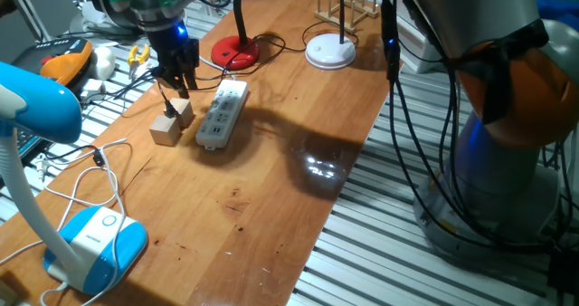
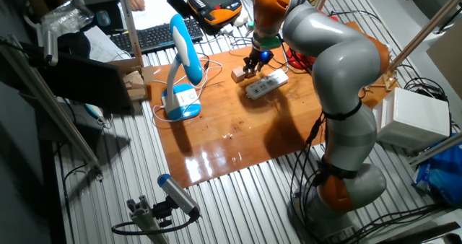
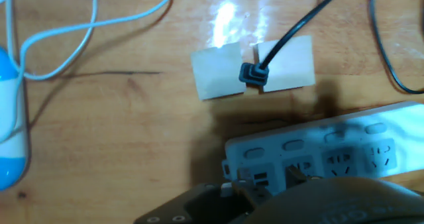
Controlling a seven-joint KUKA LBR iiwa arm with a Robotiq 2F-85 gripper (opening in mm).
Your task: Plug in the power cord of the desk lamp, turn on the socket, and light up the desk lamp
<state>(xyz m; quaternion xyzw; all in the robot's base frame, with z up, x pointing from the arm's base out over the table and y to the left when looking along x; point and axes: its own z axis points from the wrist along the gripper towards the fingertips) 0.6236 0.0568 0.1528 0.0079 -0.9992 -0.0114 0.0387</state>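
The black plug should be grabbed next by its body standing [image 1: 170,110] above the wooden blocks, because the blocks are close on both sides of the gap.
The desk lamp's red base [image 1: 235,51] sits at the table's far side, its black stem rising out of frame. Its power cord [image 3: 291,32] runs to a small black plug [image 3: 252,76] that rests in the gap between two small wooden blocks [image 3: 218,73]. The socket [image 1: 223,114], a long white strip, lies just right of the blocks with nothing plugged into the outlets [image 3: 331,154] I can see. My gripper [image 1: 178,87] hangs above the blocks and the strip's near end. Its fingers stand apart and hold nothing. In the hand view only its dark body shows, at the bottom.
A blue-and-white lamp [image 1: 90,243] with a white cable [image 1: 99,175] occupies the table's near left corner. A lamp with a white disc base [image 1: 330,51] and a wooden rack [image 1: 348,7] stand at the far end. Tools and clutter lie beyond the left edge.
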